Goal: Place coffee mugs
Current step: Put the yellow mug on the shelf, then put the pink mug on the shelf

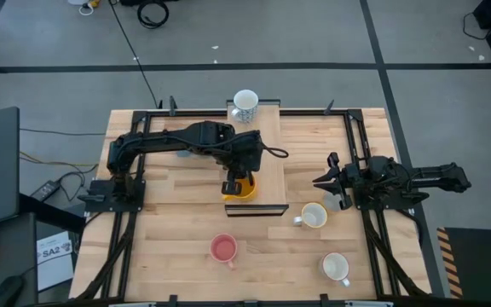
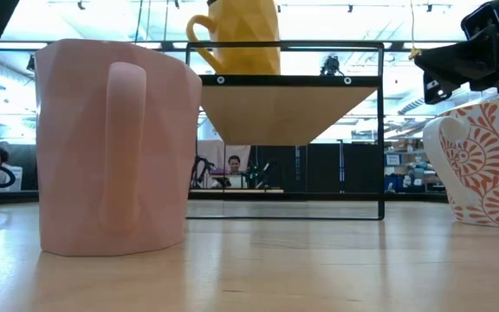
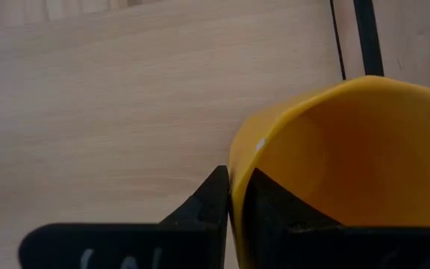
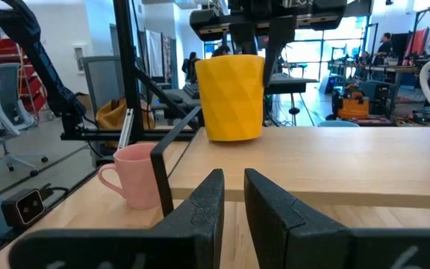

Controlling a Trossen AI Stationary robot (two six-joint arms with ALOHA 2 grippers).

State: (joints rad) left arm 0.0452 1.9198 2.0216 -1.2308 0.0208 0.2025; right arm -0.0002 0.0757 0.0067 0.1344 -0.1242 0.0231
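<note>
The yellow-orange mug [image 1: 244,193] would stand, as its base is only just above the wooden shelf [image 1: 269,162], so the left gripper will let go of the mug.
A yellow-orange mug [image 1: 244,193] stands upright near the near end of a raised wooden shelf [image 1: 269,162] at mid-table, its base on the board [image 4: 230,97]. My left gripper [image 1: 235,182] reaches down over it from the left and is shut on its rim. A white speckled mug [image 1: 245,104] stands at the shelf's far end. On the table below are a pink mug [image 1: 223,248], a cream patterned mug [image 1: 314,216] and a white mug [image 1: 336,267]. My right gripper [image 4: 232,187] waits at the table's right, level, its fingers a narrow gap apart with nothing between. My left gripper pinches the yellow-orange mug's rim wall [image 3: 234,161], one finger [image 3: 275,205] inside the mug and one [image 3: 204,205] outside. The fingers come steeply from above, slanting from the table's left. The mug stays upright, and its base appears to rest on the shelf.
The shelf sits on a thin black frame [image 2: 381,130] with open space beneath. Black rails [image 1: 352,136] run along the table's sides. In the low view the pink mug [image 2: 115,147] and the patterned mug [image 2: 483,165] stand close to the near edge. People sit in the room behind.
</note>
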